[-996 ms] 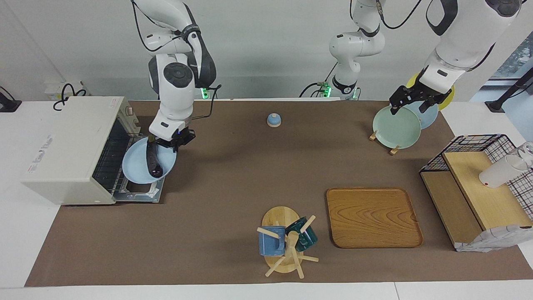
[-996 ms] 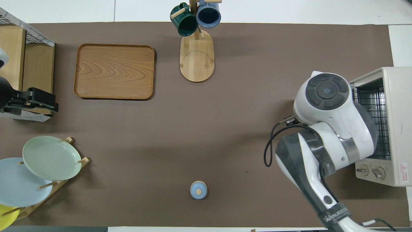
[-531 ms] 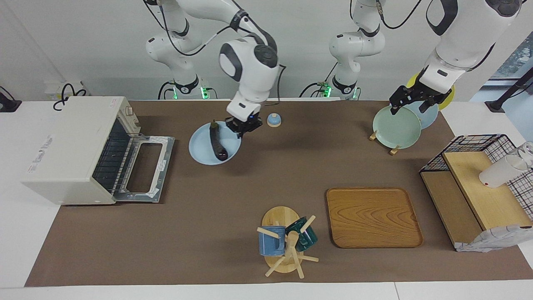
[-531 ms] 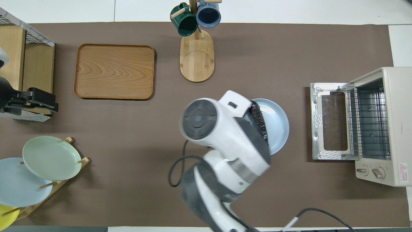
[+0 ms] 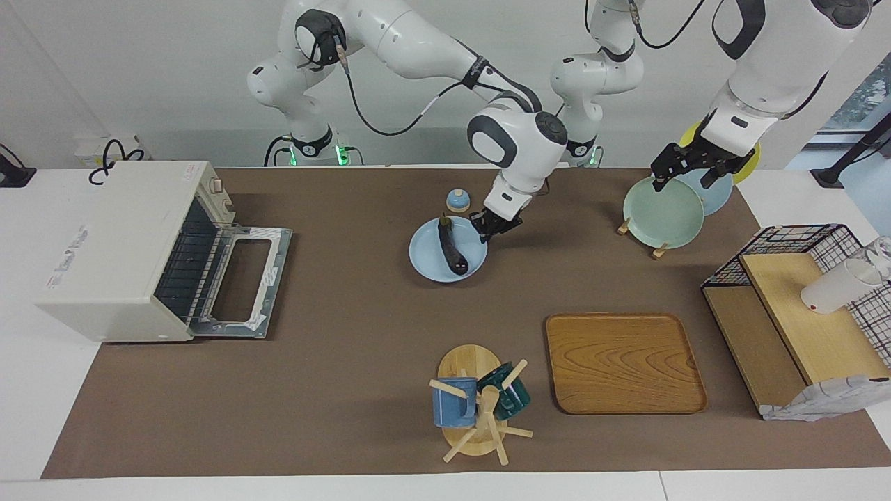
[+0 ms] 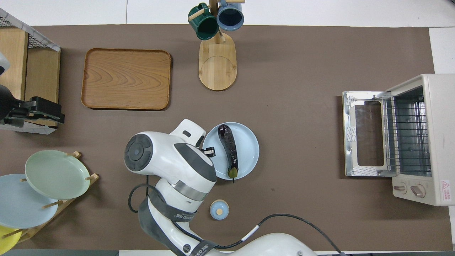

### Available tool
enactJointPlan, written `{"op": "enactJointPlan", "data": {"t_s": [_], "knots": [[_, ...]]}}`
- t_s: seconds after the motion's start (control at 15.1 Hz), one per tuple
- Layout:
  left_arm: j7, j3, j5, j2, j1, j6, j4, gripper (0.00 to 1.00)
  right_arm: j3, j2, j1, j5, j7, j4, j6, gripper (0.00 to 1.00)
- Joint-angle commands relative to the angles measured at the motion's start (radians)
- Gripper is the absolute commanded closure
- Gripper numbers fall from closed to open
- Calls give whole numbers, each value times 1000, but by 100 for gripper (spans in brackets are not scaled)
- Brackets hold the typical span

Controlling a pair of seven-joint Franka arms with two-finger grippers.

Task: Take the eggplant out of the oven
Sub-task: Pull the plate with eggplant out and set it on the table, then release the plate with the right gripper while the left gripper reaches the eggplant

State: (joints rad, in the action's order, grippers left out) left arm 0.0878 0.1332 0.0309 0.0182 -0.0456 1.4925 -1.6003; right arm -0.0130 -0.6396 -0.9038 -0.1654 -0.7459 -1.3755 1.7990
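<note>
Next, my left gripper grabs the eggplant by its blunt end (image 6: 224, 130) opposite the green stem to lift it off the light blue plate (image 6: 247, 149).
The dark purple eggplant (image 5: 452, 247) lies on a light blue plate (image 5: 428, 259) at the middle of the mat, beside a small blue lidded jar. In the overhead view the eggplant (image 6: 229, 149) lies lengthwise on the plate (image 6: 247, 149). My right gripper (image 5: 487, 226) reaches across and is shut on the plate's rim; it also shows in the overhead view (image 6: 208, 152). I cannot tell whether the plate rests on the mat. The off-white oven (image 5: 115, 243) stands at the right arm's end, door (image 5: 243, 278) folded down, wire rack bare. My left gripper (image 5: 688, 170) waits open near the plate rack.
A small blue lidded jar (image 5: 457, 200) sits nearer to the robots than the plate. A mug tree (image 5: 477, 403) and a wooden tray (image 5: 623, 362) lie farther out. A plate rack with a green plate (image 5: 661, 212) and a wire shelf (image 5: 800, 306) stand at the left arm's end.
My right gripper carried the plate with the eggplant from the open oven door across to the middle of the mat. The left arm has not moved.
</note>
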Motion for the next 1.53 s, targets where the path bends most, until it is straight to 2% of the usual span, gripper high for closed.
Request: {"op": "enactJointPlan", "data": {"t_s": [0.0, 0.13, 0.2, 0.27, 0.33, 0.53, 0.6, 0.73, 0.8, 0.93, 1.2, 1.33, 1.46], "knots": [[-6, -7, 3, 9, 12, -18, 3, 0, -4, -8, -4, -5, -12, -6, 58, 100], [-6, -7, 3, 9, 4, -18, 3, 0, -4, -8, 3, -5, -10, -5, 51, 100], [-6, -7, 4, 9, 3, -21, 3, 0, -4, -6, 3, -6, -10, -2, 49, 88], [-6, -7, 4, 9, 3, -20, 3, 0, -4, -3, 6, -8, -9, 3, 49, 63], [-6, -7, 4, 9, 3, -17, 3, 0, -4, -2, 17, -12, -3, 6, 49, 63], [-3, -7, 4, 9, 4, -3, 3, 0, -2, 8, 28, -20, -3, 9, 65, 67], [1, -7, 4, 8, 3, 3, 3, 0, -1, 11, 29, -19, -3, 10, 63, 74], [0, -7, 4, 8, 3, 8, 2, 0, 8, 52, 74, -22, 14, 18, 33, 97], [1, -7, 4, 8, 4, 8, 2, 0, 8, 70, 100, -32, 73, 19, -4, 100], [4, -6, 4, 9, 6, 35, -6, 0, 7, 112, 141, -57, 184, 16, -49, 100], [47, 3, 6, 20, 30, 94, -43, 0, 2, 188, 244, -54, 281, -6, -110, 100], [75, 5, 4, 7, 75, 112, -46, 0, 7, 292, 296, -54, 341, -110, -185, 100], [93, 5, 10, -29, 120, 141, -46, 0, 7, 374, 418, -60, 347, -294, -135, 100]]}}
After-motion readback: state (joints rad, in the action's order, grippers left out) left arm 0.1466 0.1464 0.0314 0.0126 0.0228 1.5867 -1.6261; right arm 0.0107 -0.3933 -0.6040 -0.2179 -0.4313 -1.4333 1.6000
